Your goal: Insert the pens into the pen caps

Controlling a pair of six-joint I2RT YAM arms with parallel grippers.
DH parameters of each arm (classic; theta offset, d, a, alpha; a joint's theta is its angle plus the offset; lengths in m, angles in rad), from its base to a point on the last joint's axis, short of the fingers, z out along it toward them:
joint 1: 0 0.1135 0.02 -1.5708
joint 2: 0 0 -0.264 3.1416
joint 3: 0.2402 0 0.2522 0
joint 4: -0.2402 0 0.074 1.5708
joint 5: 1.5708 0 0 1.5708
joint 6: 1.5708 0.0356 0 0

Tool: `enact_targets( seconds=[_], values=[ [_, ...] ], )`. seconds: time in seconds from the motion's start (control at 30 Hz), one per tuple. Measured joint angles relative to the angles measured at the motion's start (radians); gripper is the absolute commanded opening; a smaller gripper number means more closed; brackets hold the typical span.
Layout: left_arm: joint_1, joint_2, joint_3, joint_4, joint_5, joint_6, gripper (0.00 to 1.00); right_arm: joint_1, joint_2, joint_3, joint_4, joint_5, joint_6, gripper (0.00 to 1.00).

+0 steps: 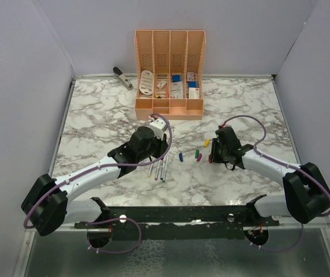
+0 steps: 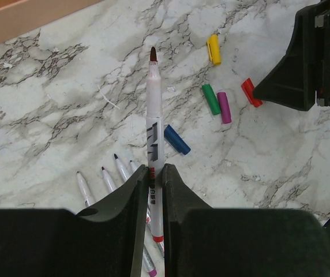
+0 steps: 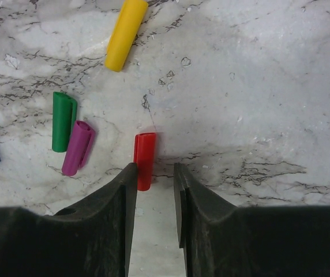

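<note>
Next, my right gripper grabs the red cap by its long sides, so the cap's open end stays free for the pen.
My left gripper (image 2: 155,171) is shut on a pale pen (image 2: 155,109) with a dark red tip, held above the marble table with the tip pointing away. Four more pens (image 2: 108,179) lie on the table below it, also seen in the top view (image 1: 160,169). The yellow cap (image 2: 213,49), green cap (image 2: 211,99), magenta cap (image 2: 224,107), red cap (image 2: 249,92) and blue cap (image 2: 177,139) lie loose to the right. My right gripper (image 3: 155,168) stands open low over the table. The red cap (image 3: 145,152) lies flat between the tips of its fingers, close to the left one.
A peach desk organiser (image 1: 169,107) with several small items stands at the back middle. A grey stapler (image 1: 122,78) lies at the back left. The two grippers are close together, and the right gripper's black body (image 2: 309,63) shows in the left wrist view.
</note>
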Motion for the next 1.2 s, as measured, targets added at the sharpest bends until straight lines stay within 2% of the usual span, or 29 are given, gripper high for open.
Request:
enact_targets(
  seconds=[0.73, 1.0, 1.2],
  values=[
    [-0.005, -0.003, -0.018, 0.061, 0.039, 0.019, 0.00, 0.021, 0.074, 0.034, 0.018, 0.037, 0.015, 0.32],
    [-0.005, 0.003, -0.018, 0.068, 0.047, 0.023, 0.00, 0.024, 0.121, 0.074, 0.013, 0.043, 0.034, 0.02],
    [-0.005, 0.005, -0.018, 0.079, 0.047, 0.027, 0.00, 0.032, 0.126, 0.091, -0.018, 0.058, 0.052, 0.01]
  ],
)
